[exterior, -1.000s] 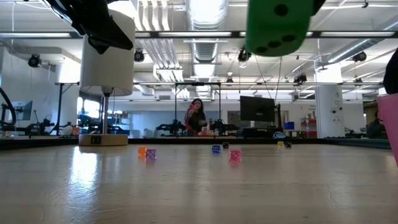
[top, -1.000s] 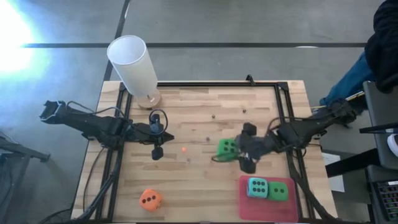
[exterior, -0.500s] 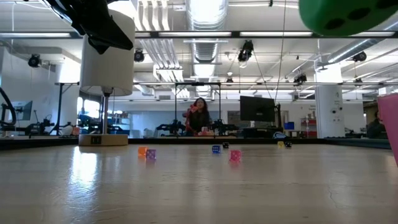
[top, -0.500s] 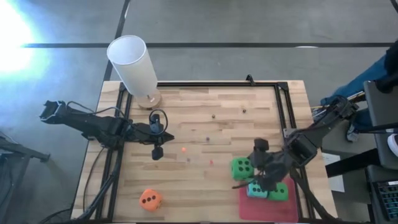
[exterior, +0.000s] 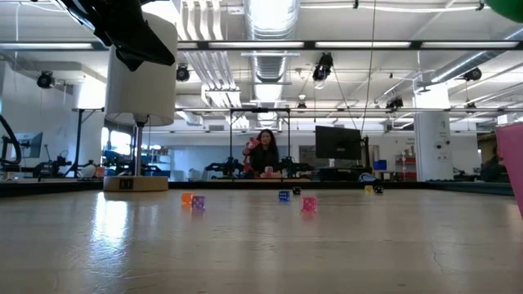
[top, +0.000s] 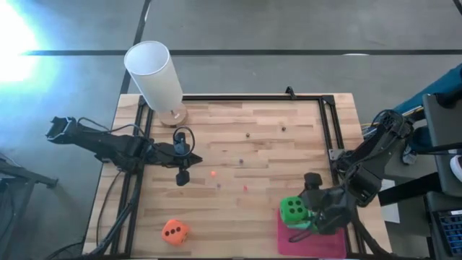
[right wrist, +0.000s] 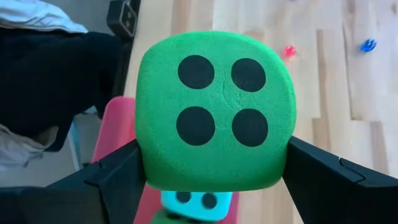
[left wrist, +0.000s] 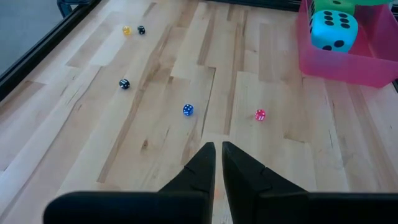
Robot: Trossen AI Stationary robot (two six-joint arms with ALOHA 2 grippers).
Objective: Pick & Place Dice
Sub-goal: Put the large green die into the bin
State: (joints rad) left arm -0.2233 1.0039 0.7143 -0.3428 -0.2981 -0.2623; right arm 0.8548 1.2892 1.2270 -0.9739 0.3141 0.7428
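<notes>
I need to move the green die [top: 293, 209] with my right gripper about 11 cm back toward my base and lower it about 5 cm first, before letting go, because it is high over the pink tray [top: 328, 244] and the teal die and would fall.
My right gripper [top: 297, 214] is shut on a bright green die [top: 291, 209] above the left part of the pink tray [top: 328, 244]; in the right wrist view the die [right wrist: 214, 112] fills the middle of the frame. Under it, the teal die [right wrist: 196, 200] and the second green die [right wrist: 163, 218] lie in the tray. The left wrist view also shows the teal die [left wrist: 334, 30] in the tray [left wrist: 348, 65]. The orange die [top: 175, 231] rests on the table near the near-left corner. My left gripper [top: 182, 176] hovers shut over the table's left middle. My right gripper pinches the green die between its two fingers [right wrist: 118, 177] on two opposite side faces [right wrist: 149, 155]. It comes slanting down from the table's right. The die is lifted clear above the tray, its four-pip face [right wrist: 217, 99] turned toward the wrist camera.
A tall white cylinder [top: 155, 72] on a wooden base stands at the far-left corner. Several tiny coloured dice [left wrist: 188, 110] lie scattered over the middle of the wooden table [top: 238, 144]. A black frame [top: 328, 123] runs along the edges. A person shows far behind [exterior: 263, 155].
My right gripper has carried the green die from the table's middle toward the near right edge, ending over the pink tray; it has stayed shut on it. In the low view the die has passed mostly out at the upper right.
</notes>
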